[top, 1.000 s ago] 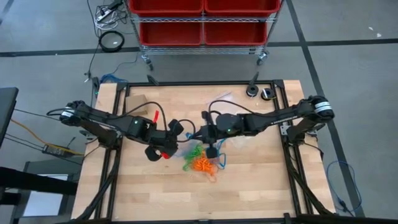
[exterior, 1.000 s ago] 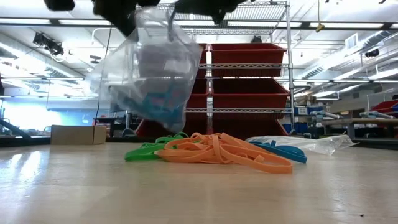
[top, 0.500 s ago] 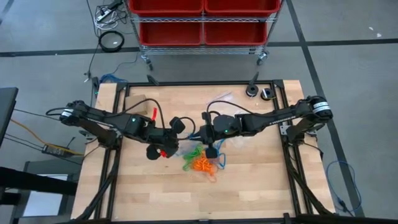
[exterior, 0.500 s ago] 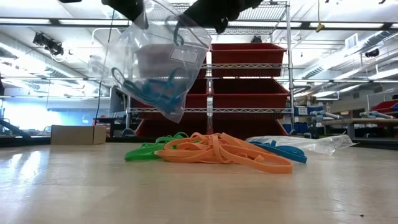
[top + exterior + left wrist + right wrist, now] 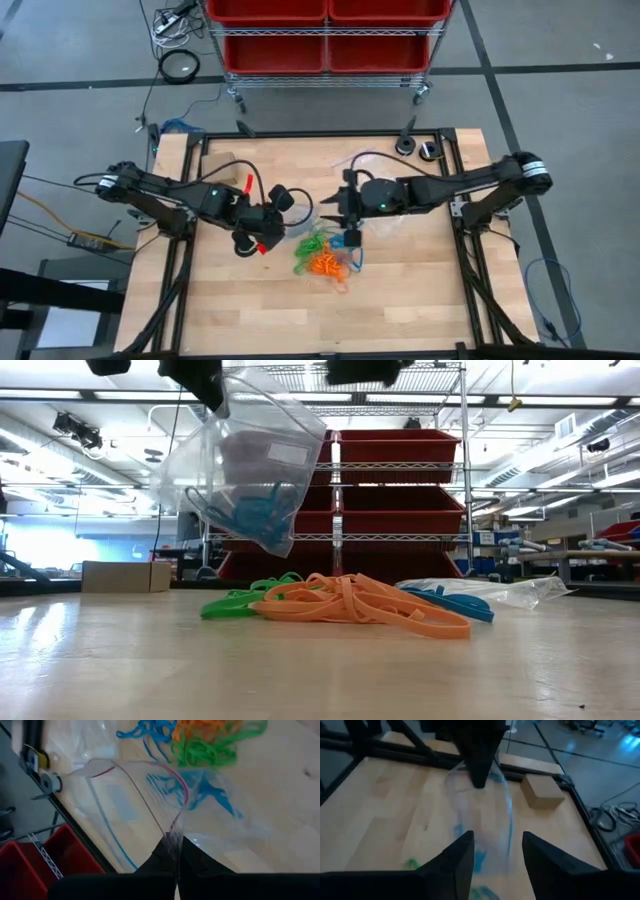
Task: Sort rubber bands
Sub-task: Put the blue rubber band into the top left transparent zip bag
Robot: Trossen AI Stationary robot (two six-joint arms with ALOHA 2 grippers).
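The blue rubber bands need to be sorted into the clear zip bag (image 5: pixel 482 820), so the robot's right gripper should next grab a loose blue rubber band by its loop.
A clear zip bag (image 5: pixel 250 470) with blue rubber bands (image 5: pixel 250 515) in it hangs above the table. My left gripper (image 5: pixel 176 857) is shut on it. The bag's mouth (image 5: pixel 140 785) gapes toward my right gripper (image 5: pixel 497 855). That gripper stands open a little to the bag's right, with nothing between its fingers. Below lie loose rubber bands in a pile on the wood: orange (image 5: pixel 322 264), green (image 5: pixel 312 243) and blue (image 5: pixel 350 255). My left gripper pinches the bag's top rim (image 5: pixel 175 840) between its two fingers, at one spot on the zip edge. The fingers come from the table's left, slanting down. The bag hangs below them, tilted, clear of the table and the pile.
A second clear bag (image 5: pixel 500 592) lies flat to the right of the pile. A small cardboard box (image 5: pixel 220 163) sits at the far left of the table. Behind the table stands a wire rack with red bins (image 5: pixel 325 30).
My right gripper has opened and drawn back from the bag's mouth toward the table's right edge, rising a little. The bag has stayed in my left gripper and has tipped, its lower end swinging slightly.
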